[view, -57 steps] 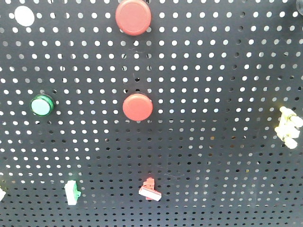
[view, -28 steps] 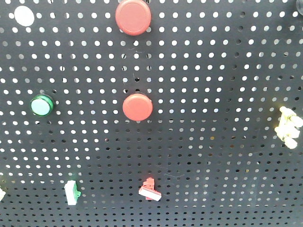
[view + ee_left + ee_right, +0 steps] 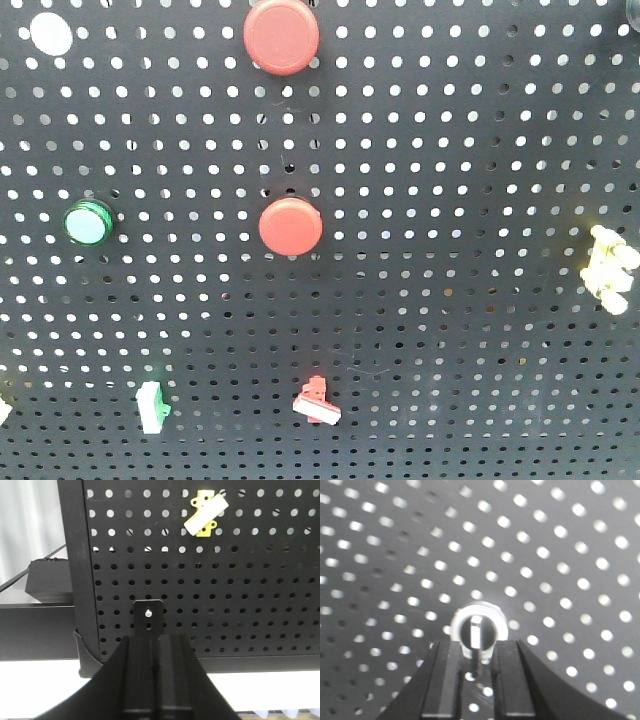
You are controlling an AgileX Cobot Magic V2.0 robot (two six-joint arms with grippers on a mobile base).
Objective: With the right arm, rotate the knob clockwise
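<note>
The knob (image 3: 490, 630) needs to be turned clockwise, so my right gripper should pinch it by its white bar (image 3: 476, 632) next.
The knob (image 3: 476, 629) shows only in the right wrist view. It is a black round knob with a white bar standing upright, set in a silver ring on the black pegboard (image 3: 560, 580). My right gripper (image 3: 477, 647) has its two black fingers close on either side of the knob's lower part, with a narrow gap as wide as the knob. My left gripper (image 3: 156, 639) is shut and empty, held low in front of the pegboard's bottom edge. Neither gripper nor the knob shows in the front view.
The front view shows the pegboard (image 3: 450, 150) with two red buttons (image 3: 281, 35) (image 3: 290, 226), a green lamp (image 3: 88, 222), a white disc (image 3: 50, 32), a yellow-white switch (image 3: 608, 266) and small red (image 3: 316, 401) and white (image 3: 152, 406) toggles. A yellow-white piece (image 3: 205, 514) hangs above the left gripper.
</note>
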